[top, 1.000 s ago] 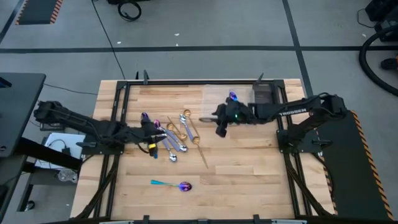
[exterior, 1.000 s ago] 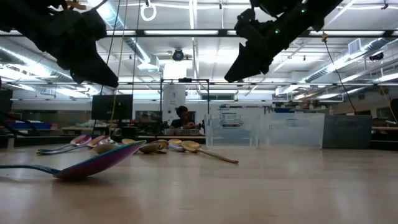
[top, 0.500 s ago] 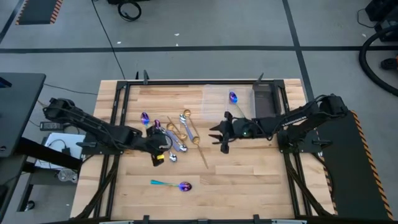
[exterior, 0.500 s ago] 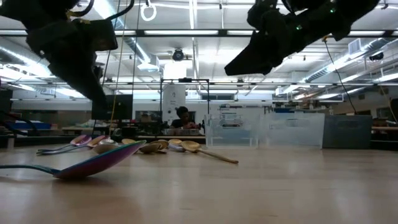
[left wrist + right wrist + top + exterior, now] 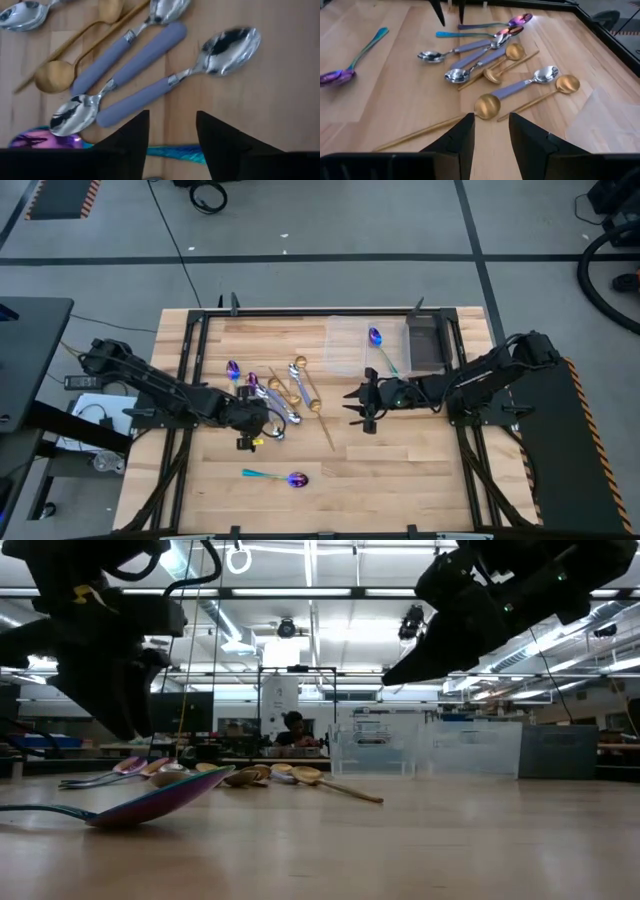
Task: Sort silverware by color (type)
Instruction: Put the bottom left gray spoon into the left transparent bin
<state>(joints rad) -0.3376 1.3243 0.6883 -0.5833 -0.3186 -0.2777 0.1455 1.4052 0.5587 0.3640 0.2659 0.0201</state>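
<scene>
The left gripper needs to take hold of the silver spoon by its lilac handle (image 5: 155, 92), so that its silver bowl (image 5: 230, 51) stays free and the spoon can be sorted by type.
The silverware pile (image 5: 278, 392) lies left of the table's middle: silver spoons with lilac handles (image 5: 140, 95), gold spoons (image 5: 487, 106) and iridescent ones (image 5: 30, 141). One iridescent spoon (image 5: 276, 476) lies alone near the front edge, and another (image 5: 377, 343) rests in the clear tray (image 5: 345, 350). My left gripper (image 5: 172, 135) hangs open, pointing down over the pile's near side, just short of a lilac-handled spoon. My right gripper (image 5: 491, 135) stands open above the bare wood to the pile's right (image 5: 360, 404), aimed at a gold spoon.
A dark compartment (image 5: 425, 345) adjoins the clear tray at the back right. A long gold utensil (image 5: 322, 420) slants out of the pile toward the near edge. Bare wood lies along the front right of the table (image 5: 410, 470).
My left gripper has shifted toward the near edge and tipped steeply down over the pile's near side. My right gripper has come away from the tray toward the near edge and sunk a little. No piece of silverware has moved.
</scene>
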